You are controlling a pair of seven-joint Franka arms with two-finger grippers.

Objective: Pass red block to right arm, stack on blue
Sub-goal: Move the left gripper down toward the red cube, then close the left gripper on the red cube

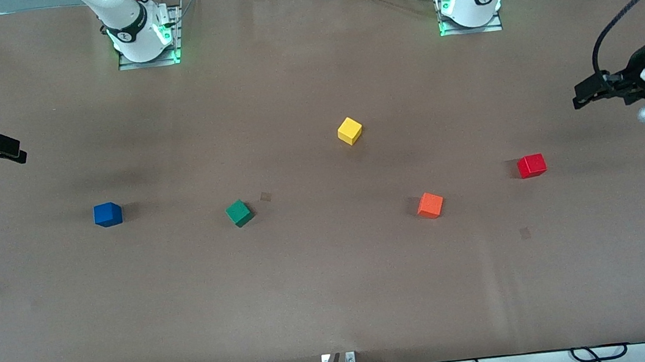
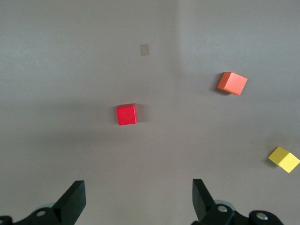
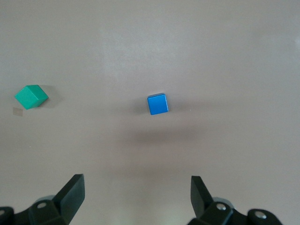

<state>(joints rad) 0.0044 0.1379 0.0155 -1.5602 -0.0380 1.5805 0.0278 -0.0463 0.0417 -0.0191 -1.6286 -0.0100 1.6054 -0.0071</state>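
Observation:
I should next grab the red block by its sides with my left gripper, so the block's opposite end stays free for my right gripper.
The red block (image 1: 532, 166) sits on the brown table toward the left arm's end; it also shows in the left wrist view (image 2: 126, 114). The blue cube (image 1: 107, 214) sits toward the right arm's end and shows in the right wrist view (image 3: 157, 104). My left gripper (image 1: 578, 99) hangs open and empty over bare table at its end, apart from the red block; its fingers (image 2: 75, 199) are spread wide. My right gripper (image 1: 20, 156) hangs open and empty over bare table at its end, apart from the blue cube; its fingers (image 3: 72, 192) are spread wide.
An orange cube (image 1: 430, 205) lies beside the red block, a little nearer the front camera. A yellow cube (image 1: 349, 131) sits mid-table, farther from the camera. A green cube (image 1: 239, 213) lies between the blue and orange cubes. Cables run along the table's near edge.

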